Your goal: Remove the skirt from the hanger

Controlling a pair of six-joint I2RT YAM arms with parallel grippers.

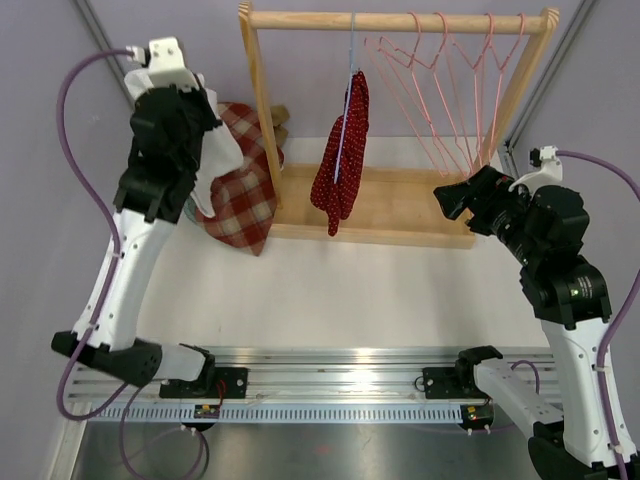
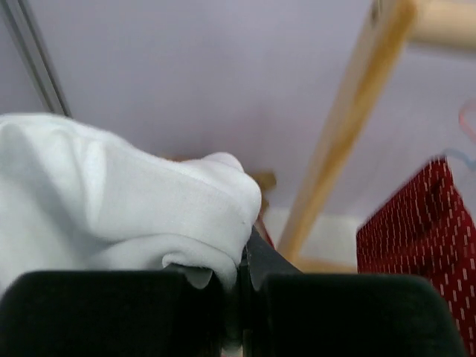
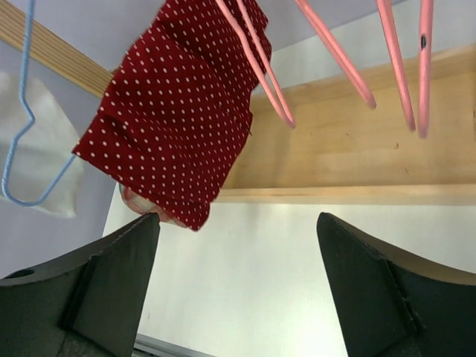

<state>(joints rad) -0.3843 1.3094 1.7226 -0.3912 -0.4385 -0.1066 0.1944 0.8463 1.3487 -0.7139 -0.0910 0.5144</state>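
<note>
My right gripper next needs to hold the blue hanger by its bare wire arm near the hook (image 1: 348, 101) (image 3: 25, 65) to remove the skirt, because that leaves the skirt free.
A red skirt with white dots (image 1: 342, 160) hangs on a thin blue hanger (image 1: 351, 50) from the wooden rail, folded and drooping toward the rack base. It also shows in the right wrist view (image 3: 178, 111) with the blue hanger (image 3: 33, 123), and at the right edge of the left wrist view (image 2: 424, 230). My left gripper (image 1: 200, 150) is raised left of the rack post and shut on a white cloth (image 2: 111, 193); its tips meet (image 2: 244, 275). My right gripper (image 1: 450, 200) is open and empty (image 3: 238, 223), right of and below the skirt.
Several pink hangers (image 1: 450, 90) hang on the right part of the wooden rack (image 1: 400, 20), close above my right gripper (image 3: 335, 52). The rack's base board (image 1: 400, 205) lies across the table. A red plaid garment (image 1: 245, 190) is heaped by the left post.
</note>
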